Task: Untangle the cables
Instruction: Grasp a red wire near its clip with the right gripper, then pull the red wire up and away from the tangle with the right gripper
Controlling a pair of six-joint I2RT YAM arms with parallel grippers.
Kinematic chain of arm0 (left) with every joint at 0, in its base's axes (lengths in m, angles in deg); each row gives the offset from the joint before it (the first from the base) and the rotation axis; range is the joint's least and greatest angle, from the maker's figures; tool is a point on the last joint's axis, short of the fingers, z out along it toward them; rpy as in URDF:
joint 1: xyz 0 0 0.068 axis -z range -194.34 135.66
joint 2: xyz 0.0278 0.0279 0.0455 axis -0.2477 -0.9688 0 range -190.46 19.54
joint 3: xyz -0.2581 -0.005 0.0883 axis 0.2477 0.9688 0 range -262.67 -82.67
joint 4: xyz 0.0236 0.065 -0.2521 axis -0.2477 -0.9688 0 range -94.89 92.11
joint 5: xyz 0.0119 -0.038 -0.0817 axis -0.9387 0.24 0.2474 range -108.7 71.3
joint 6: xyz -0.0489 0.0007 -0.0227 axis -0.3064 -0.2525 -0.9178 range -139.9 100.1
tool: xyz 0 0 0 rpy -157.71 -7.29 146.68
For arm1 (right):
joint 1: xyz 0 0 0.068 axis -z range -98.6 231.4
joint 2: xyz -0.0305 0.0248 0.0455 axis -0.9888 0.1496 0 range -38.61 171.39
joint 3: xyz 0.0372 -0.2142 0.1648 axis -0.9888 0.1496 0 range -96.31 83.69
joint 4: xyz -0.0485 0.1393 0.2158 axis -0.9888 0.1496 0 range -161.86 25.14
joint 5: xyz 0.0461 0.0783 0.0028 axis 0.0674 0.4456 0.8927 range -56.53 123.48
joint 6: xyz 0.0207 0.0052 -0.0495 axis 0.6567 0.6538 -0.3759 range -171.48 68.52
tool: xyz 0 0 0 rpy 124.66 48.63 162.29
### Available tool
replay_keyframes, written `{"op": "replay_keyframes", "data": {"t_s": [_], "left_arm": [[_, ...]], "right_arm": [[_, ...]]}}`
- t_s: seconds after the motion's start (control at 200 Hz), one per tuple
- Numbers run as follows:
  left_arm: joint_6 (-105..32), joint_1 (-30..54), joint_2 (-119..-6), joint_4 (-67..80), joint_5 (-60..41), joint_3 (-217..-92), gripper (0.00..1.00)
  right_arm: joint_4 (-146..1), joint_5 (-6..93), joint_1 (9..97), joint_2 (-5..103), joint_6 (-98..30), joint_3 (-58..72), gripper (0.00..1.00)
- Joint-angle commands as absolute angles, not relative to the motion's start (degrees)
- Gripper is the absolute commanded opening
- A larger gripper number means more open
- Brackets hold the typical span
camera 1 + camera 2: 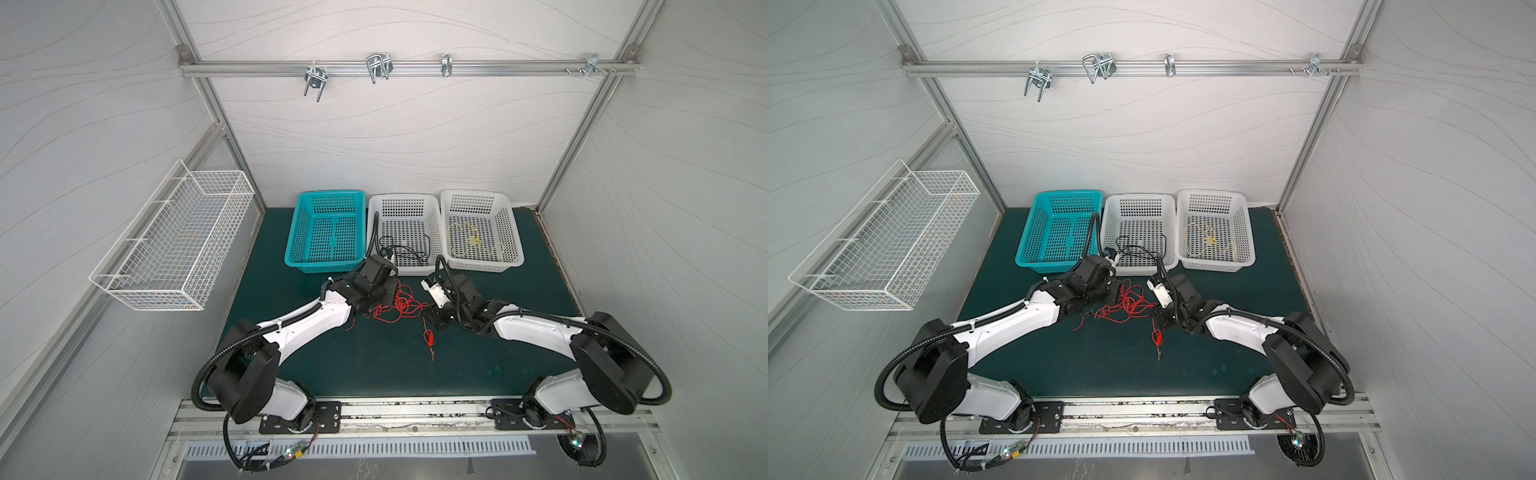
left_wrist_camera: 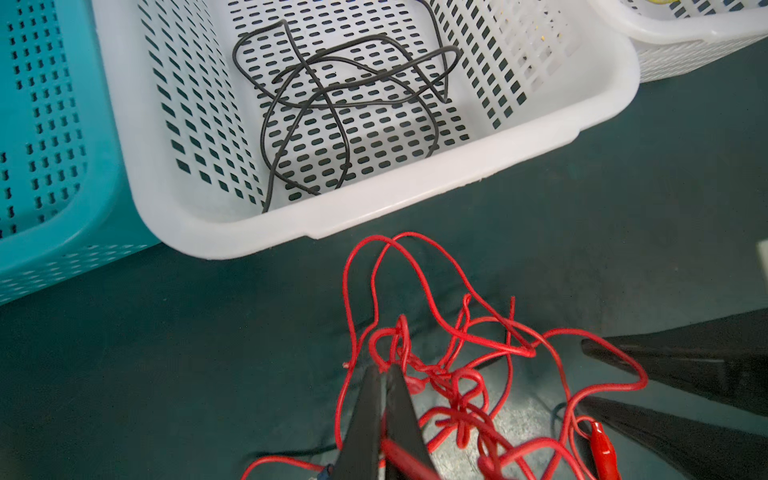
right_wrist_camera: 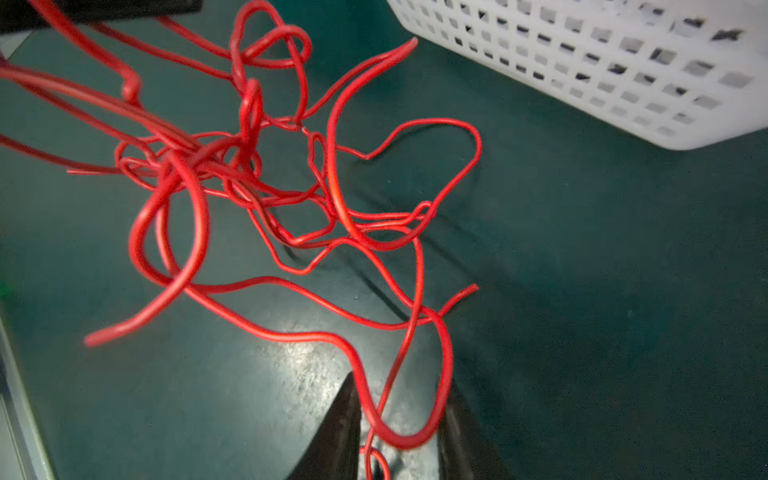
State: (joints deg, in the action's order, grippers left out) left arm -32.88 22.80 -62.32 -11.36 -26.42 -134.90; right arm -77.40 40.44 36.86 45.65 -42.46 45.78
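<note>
The red cable's loose loop by the alligator clip is outside the knot, so my right gripper should grab the loop there next to untangle that part of the red cable.
A tangle of red cable (image 1: 403, 305) (image 1: 1129, 305) lies on the green mat between my two grippers. My left gripper (image 2: 384, 370) (image 1: 387, 291) is shut on a strand at the edge of the knot (image 2: 461, 407). My right gripper (image 3: 401, 382) (image 1: 434, 322) is open; a loop of red cable (image 3: 195, 166) lies loose between its jaws. A red alligator clip (image 1: 428, 334) (image 2: 602, 444) rests on the mat by the right gripper. A black cable (image 2: 332, 95) (image 1: 405, 249) lies in the middle white basket (image 1: 403, 196). A yellow cable (image 1: 473, 241) lies in the right white basket (image 1: 471, 192).
A teal basket (image 1: 332, 193) stands left of the two white ones along the back of the mat. A white wire rack (image 1: 174, 237) hangs on the left wall. Metal hooks (image 1: 378, 66) hang from a rail on the back wall.
</note>
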Motion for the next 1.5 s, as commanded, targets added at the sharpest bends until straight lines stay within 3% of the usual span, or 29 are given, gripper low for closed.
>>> {"op": "replay_keyframes", "data": {"t_s": [0.0, 0.415, 0.52, 0.64, 0.745, 0.941, 1.366, 1.496], "left_arm": [[-33.8, 22.6, -61.3, -8.7, -26.3, -135.1, 0.00], [-33.8, 22.6, -61.8, -8.8, -28.1, -134.7, 0.00], [-34.0, 22.6, -62.2, -9.0, -28.8, -134.9, 0.00], [-34.0, 22.4, -62.4, -9.5, -29.5, -135.0, 0.00], [-34.4, 22.0, -62.8, -10.8, -30.8, -135.6, 0.00], [-37.2, 19.8, -63.9, -13.1, -33.5, -135.9, 0.00], [-41.9, 16.5, -67.5, -17.9, -37.4, -136.8, 0.00], [-41.9, 16.4, -68.2, -18.1, -37.7, -136.8, 0.00]], "right_arm": [[-82.1, 39.9, 34.5, 49.2, -37.5, 45.6, 0.30], [-84.0, 40.4, 32.1, 52.3, -35.6, 44.3, 0.24], [-82.6, 40.3, 32.1, 52.7, -36.1, 43.8, 0.16], [-80.8, 40.0, 32.0, 52.6, -36.9, 43.3, 0.00], [-79.0, 39.1, 32.0, 50.8, -38.2, 43.2, 0.00], [-71.4, 38.1, 32.0, 42.2, -43.4, 42.7, 0.00], [-62.6, 16.8, 33.7, 14.4, -46.9, 43.7, 0.00], [-63.0, 14.2, 34.1, 7.9, -47.8, 42.5, 0.00]]}}
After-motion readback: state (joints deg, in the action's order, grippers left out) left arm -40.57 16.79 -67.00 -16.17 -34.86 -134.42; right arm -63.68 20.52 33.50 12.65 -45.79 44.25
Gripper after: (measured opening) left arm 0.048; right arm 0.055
